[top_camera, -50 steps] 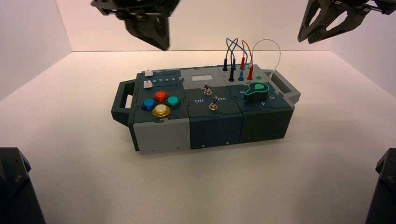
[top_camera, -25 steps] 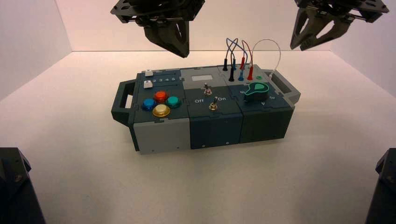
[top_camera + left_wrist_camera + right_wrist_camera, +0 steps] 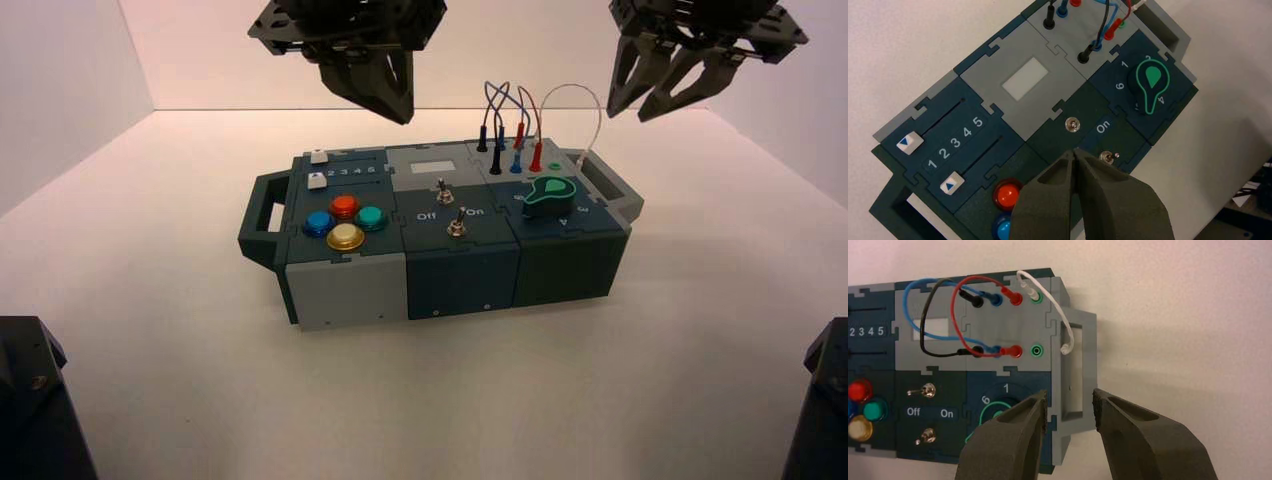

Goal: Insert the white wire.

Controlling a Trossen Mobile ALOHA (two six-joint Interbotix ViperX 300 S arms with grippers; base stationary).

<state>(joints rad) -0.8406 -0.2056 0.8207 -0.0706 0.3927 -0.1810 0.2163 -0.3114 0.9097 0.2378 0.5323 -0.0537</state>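
Next, my right gripper grabs the wire by the free white plug (image 3: 580, 160), since the white wire arches slack (image 3: 590, 95) and its end hangs loose.
The white wire (image 3: 1058, 310) arches over the box's (image 3: 460, 275) right end. Its one white plug (image 3: 1029, 290) sits at the far green socket (image 3: 1036, 299). Its other end (image 3: 1066, 348) hangs loose by the grey side handle (image 3: 1083, 365), beside the empty near green socket (image 3: 1036, 350). In the high view the white wire (image 3: 575, 88) stands as a tall arch behind the knob. My right gripper (image 3: 1069, 399) hovers open above that handle, holding nothing, high at the right (image 3: 630, 112). My left gripper (image 3: 1074, 153) is shut and empty, high over the box's back (image 3: 395, 112).
Blue, black and red wires (image 3: 948, 315) loop between the other sockets. A green-marked knob (image 3: 548, 197), two toggle switches (image 3: 455, 222), several coloured buttons (image 3: 345, 222) and two sliders (image 3: 910, 142) fill the box top. White walls close in the table on three sides.
My right gripper has moved left and down towards the wire's arch, and its fingers have spread wider. My left gripper has swung right and settled over the box's back.
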